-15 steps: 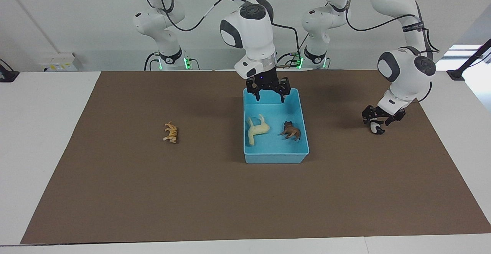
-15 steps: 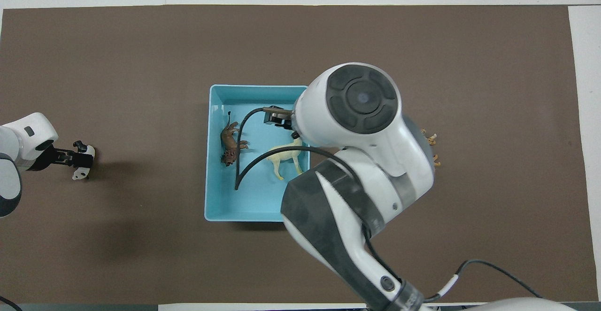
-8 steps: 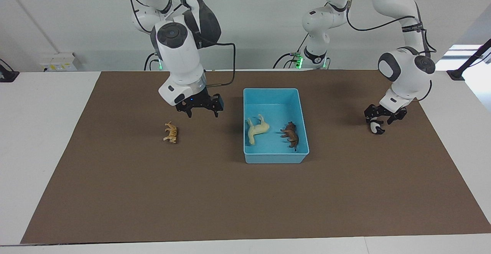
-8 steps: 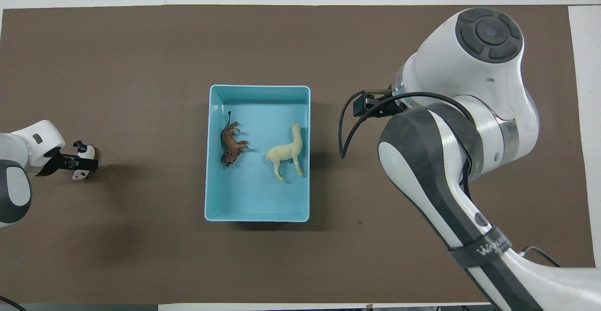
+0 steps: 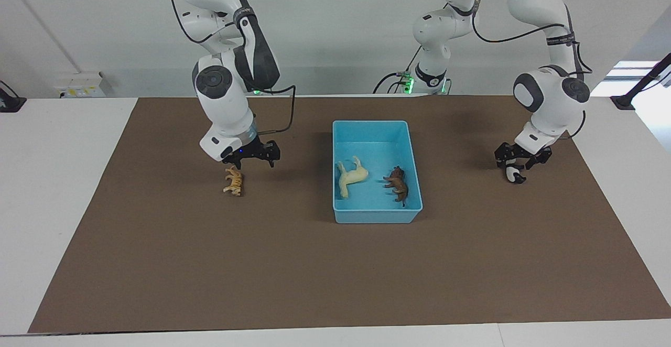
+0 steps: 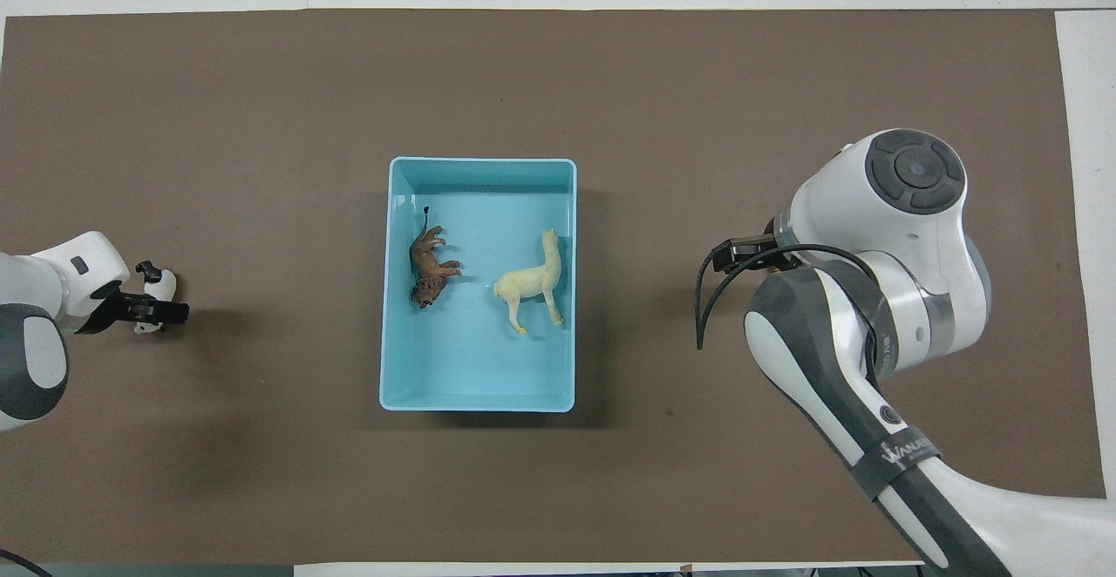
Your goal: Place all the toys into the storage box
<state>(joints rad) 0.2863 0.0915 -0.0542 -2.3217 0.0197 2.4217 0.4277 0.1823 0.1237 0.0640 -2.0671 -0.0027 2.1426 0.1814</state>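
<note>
The left gripper's fingertips reach across the panda's middle [image 6: 159, 288] in the overhead view, so my left gripper closes on the panda next.
The light blue storage box [image 5: 377, 215] [image 6: 478, 402] stands mid-table with the cream llama [image 5: 350, 177] [image 6: 529, 282] and the brown lion [image 5: 398, 181] [image 6: 427, 263] lying in it. The orange tiger [image 5: 234, 181] lies on the mat toward the right arm's end; in the overhead view the right arm hides it. My right gripper [image 5: 250, 160] hangs open and empty just over the tiger. The black-and-white panda [image 5: 514, 173] [image 6: 159, 283] sits on the mat toward the left arm's end. My left gripper [image 5: 520, 162] [image 6: 148, 308] is low over the panda, right at it.
A brown mat [image 5: 335, 273] covers most of the white table [image 5: 57, 142]. Nothing else lies on it.
My right arm has swung from over the storage box to over the tiger and come lower. The lion has shifted slightly in the box. My left gripper has stayed at the panda.
</note>
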